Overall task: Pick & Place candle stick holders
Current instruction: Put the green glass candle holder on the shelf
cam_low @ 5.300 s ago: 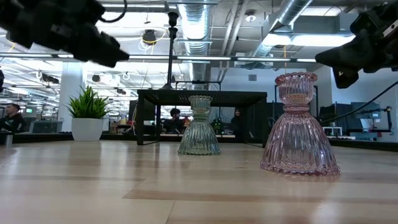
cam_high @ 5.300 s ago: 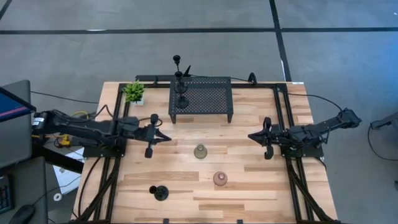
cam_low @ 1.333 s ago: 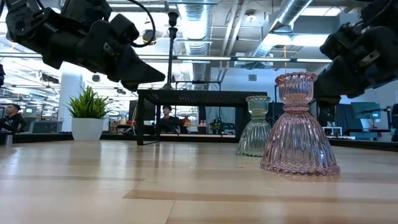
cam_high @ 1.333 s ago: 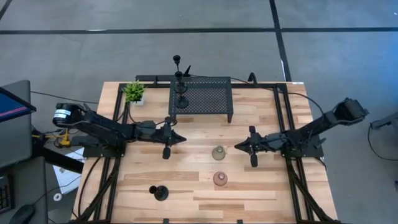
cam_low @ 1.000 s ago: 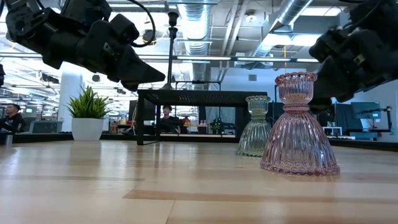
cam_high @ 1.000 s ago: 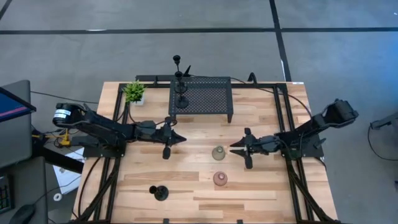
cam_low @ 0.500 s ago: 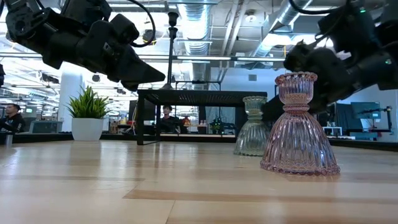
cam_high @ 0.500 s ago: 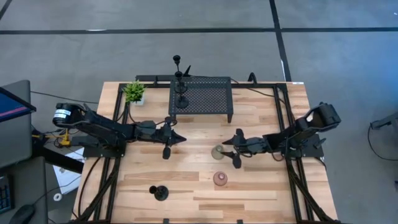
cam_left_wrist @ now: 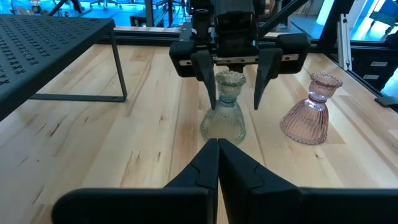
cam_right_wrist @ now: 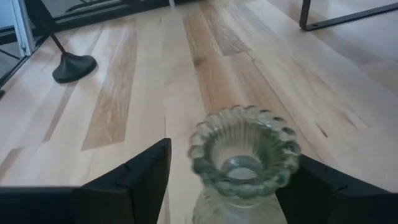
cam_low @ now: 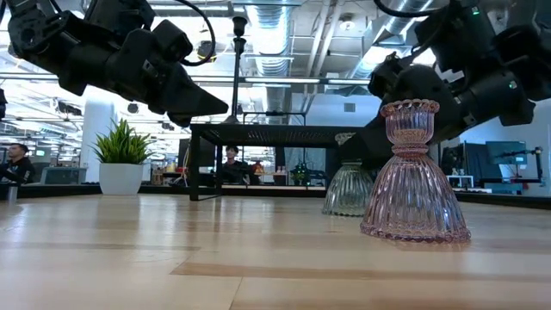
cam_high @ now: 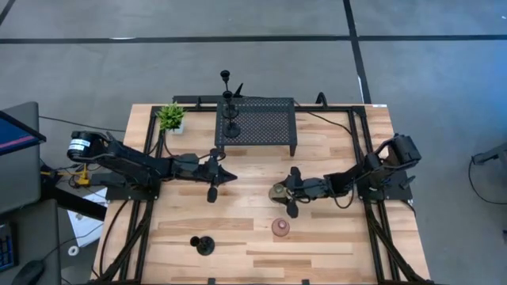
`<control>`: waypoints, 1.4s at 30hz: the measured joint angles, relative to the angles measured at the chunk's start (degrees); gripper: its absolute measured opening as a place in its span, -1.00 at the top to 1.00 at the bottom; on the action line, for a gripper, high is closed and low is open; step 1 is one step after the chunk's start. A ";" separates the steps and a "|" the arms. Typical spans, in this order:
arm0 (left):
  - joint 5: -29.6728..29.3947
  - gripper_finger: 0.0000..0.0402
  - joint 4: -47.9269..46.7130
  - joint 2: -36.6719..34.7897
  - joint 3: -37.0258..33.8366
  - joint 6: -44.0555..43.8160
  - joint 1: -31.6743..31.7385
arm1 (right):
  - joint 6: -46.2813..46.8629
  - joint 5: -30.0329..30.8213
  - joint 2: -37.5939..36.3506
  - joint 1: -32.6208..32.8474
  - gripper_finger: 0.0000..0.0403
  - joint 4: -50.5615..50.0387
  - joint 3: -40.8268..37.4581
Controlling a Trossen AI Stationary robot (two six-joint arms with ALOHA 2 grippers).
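Note:
The fingers of my right gripper stand beside the greenish holder's body, below its beaded rim. They would hold the greenish holder if they closed now, so it is time to close my right gripper.
A greenish-grey glass holder stands on its wide base near the table's middle. My right gripper is open, with one finger on either side of the holder's cup and clear of it. A pinkish holder stands nearer the front edge. One black stemmed holder stands at the front left. Other black holders stand at the left end of the perforated stand. My left gripper hovers shut, left of the middle, pointing at the greenish holder.
A small potted plant stands at the far left corner. The black perforated stand takes up the far middle of the table. Bare wood lies between my two grippers and along the front right. People show in the room beyond the table.
My right gripper has moved toward the table's left and slightly down, up to the greenish-grey holder, so that its fingers now stand on both sides of the holder's top. The holders have kept their places.

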 joint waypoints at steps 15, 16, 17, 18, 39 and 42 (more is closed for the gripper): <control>0.01 0.96 -0.44 0.04 0.02 0.00 0.00 | 0.11 0.03 -0.64 -0.02 0.39 -0.81 0.04; 0.00 0.96 -0.44 0.03 0.02 0.00 0.00 | 0.11 0.03 -0.64 -0.02 0.40 -0.81 0.04; 0.00 0.96 -0.44 0.04 0.02 0.00 0.00 | 0.11 0.03 -0.64 -0.02 0.40 -0.81 0.04; 0.01 0.96 -0.44 0.04 0.02 0.00 0.00 | 0.15 0.03 -0.64 -0.02 0.38 -0.79 0.04; 0.02 0.96 -0.51 0.03 0.02 -0.01 0.02 | -2.22 -4.40 -5.10 -4.09 0.39 -8.11 7.71; 0.02 0.96 -0.98 0.04 0.02 -0.02 0.02 | -4.76 -4.52 -8.75 -5.83 0.40 -15.16 10.75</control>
